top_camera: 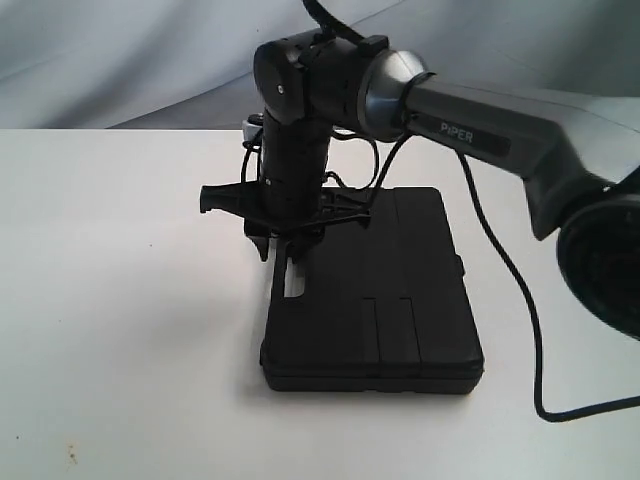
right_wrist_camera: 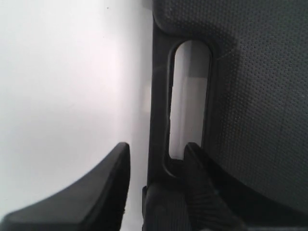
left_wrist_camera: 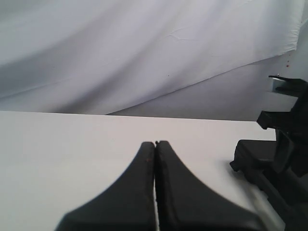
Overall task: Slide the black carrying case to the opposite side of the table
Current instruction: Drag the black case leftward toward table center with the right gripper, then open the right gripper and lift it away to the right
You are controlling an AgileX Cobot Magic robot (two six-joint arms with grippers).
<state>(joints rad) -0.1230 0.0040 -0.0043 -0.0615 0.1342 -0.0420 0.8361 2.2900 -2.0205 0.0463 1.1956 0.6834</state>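
Note:
My right gripper lifts away from the case's handle bar (top_camera: 279,275) next, as the black carrying case (top_camera: 390,300) is already at the center of the table.
The black carrying case (top_camera: 390,300) lies flat on the white table (top_camera: 120,300), right of the middle. My right gripper (top_camera: 285,250) points down at the case's left edge, where the handle slot (top_camera: 293,283) is. In the right wrist view this gripper (right_wrist_camera: 158,149) is open and straddles the handle bar (right_wrist_camera: 159,96): one finger stands outside the case over the table (right_wrist_camera: 72,72), the other sits in the slot (right_wrist_camera: 190,96). My left gripper (left_wrist_camera: 155,143) is shut and empty, high over bare table, with the case's corner (left_wrist_camera: 248,156) off to its side. The exterior view does not show the left arm.
The right arm (top_camera: 480,130) reaches in from the right above the case. Its black cable (top_camera: 520,300) hangs down past the case's right side. A grey cloth backdrop (top_camera: 120,60) rises behind the table's far edge.

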